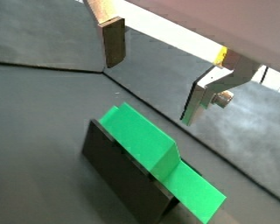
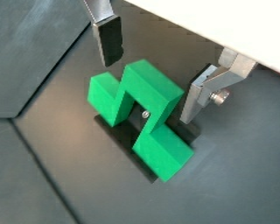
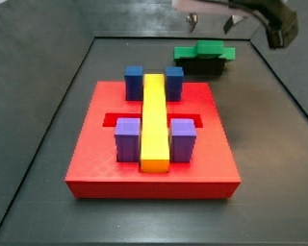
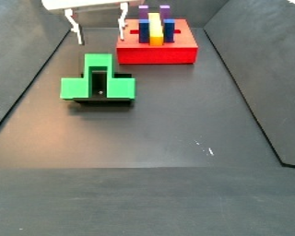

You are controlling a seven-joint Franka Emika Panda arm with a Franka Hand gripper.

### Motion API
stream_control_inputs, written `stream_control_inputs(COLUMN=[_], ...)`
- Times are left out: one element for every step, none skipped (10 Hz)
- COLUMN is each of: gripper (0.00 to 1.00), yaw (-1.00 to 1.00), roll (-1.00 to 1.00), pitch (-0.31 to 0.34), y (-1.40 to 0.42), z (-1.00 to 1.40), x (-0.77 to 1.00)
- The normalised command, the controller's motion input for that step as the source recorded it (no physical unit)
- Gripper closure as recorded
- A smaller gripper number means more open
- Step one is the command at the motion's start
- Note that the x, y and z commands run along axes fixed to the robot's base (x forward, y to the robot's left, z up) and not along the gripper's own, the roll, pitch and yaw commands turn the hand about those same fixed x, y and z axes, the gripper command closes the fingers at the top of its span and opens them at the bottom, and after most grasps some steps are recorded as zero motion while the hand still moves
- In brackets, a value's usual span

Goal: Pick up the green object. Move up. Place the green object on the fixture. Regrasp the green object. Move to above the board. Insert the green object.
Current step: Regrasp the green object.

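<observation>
The gripper should next lift the green object and insert it on the board, so it should grab the green object by its raised middle block (image 3: 210,48).
The green object (image 4: 97,79) rests on the dark fixture (image 4: 103,100), out on the floor apart from the red board (image 4: 159,48). It also shows in a side view (image 3: 203,52) on the fixture (image 3: 202,67) behind the board (image 3: 150,154). My gripper (image 4: 100,34) is open and empty, raised above and just beyond the green object. In both wrist views the green object (image 1: 154,157) (image 2: 139,109) lies on the fixture (image 1: 122,179) (image 2: 122,138) below my open gripper (image 1: 150,85) (image 2: 149,79), with nothing between the fingers.
The board carries blue blocks (image 3: 134,83), purple blocks (image 3: 127,140) and a long yellow bar (image 3: 154,120). Dark walls enclose the floor on the sides (image 4: 21,92).
</observation>
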Motion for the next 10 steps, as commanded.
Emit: stream_control_inputs(gripper=[0.0,0.0,0.0,0.0,0.0,0.0,0.0,0.0,0.0,0.0], yaw=[0.14,0.05,0.03,0.0,0.0,-0.01,-0.01,0.0,-0.01,0.0], roll=[0.87,0.9,0.89,0.85,0.84,0.67,0.01,0.05,0.09,0.22], pitch=[0.0,0.026,0.011,0.026,0.0,0.037,0.006,0.0,0.077,0.054], y=[0.0,0.0,0.0,0.0,0.0,-0.12,0.0,0.0,0.0,0.0], z=[-0.36,-0.32,-0.34,-0.38,-0.4,-0.25,0.0,0.0,0.01,0.0], x=[0.65,0.65,0.58,0.57,0.53,0.35,0.06,0.04,0.08,0.1])
